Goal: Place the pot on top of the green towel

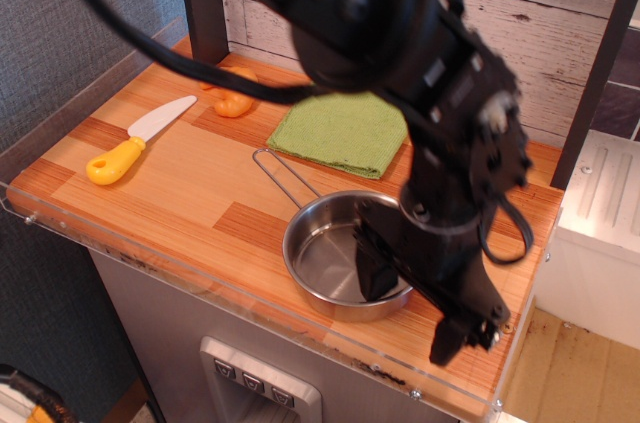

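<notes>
My gripper will grab the pot by its thin steel rim next, with one finger inside. The pot's round body is too wide for my gripper.
The pot is a shiny shallow steel pan standing on the wooden table near its front edge, with its wire handle pointing back-left. The green towel lies flat just behind the pot, apart from it. My gripper is open and hangs low over the pot's right side. One finger is inside the pan and the other finger is outside its right rim. The arm hides the pot's right rim.
A yellow-handled knife lies at the left of the wooden table. An orange croissant sits at the back left, partly hidden by a cable. A clear rim lines the table's front edge.
</notes>
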You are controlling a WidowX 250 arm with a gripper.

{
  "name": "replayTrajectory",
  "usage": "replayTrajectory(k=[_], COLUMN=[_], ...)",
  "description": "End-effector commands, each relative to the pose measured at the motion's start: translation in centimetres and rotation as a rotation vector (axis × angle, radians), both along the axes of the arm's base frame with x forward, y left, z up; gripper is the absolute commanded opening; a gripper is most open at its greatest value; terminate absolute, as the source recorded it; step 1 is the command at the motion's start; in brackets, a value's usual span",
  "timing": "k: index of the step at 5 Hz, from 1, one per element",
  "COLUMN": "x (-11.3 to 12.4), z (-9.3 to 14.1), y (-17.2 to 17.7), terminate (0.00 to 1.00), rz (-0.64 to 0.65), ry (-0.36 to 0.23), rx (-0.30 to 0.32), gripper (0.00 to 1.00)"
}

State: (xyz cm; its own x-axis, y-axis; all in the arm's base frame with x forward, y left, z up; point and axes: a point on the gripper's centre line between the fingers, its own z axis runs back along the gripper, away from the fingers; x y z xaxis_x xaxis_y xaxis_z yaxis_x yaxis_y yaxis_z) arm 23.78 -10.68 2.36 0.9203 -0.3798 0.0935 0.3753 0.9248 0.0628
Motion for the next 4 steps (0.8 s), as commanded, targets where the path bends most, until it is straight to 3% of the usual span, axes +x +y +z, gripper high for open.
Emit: replayTrajectory(k=[1,2,4], x=[1.2,1.3,2.0], z=[-2.8,-3.1,0.0], y=[0.6,1.0,4.0], terminate=[0.0,0.0,0.0], rz=[-0.117,-0.118,0.004], ry=[-0.027,-0.033,-0.112], rx=[0.103,0.097,0.015], gripper=[1.0,0.0,0.0])
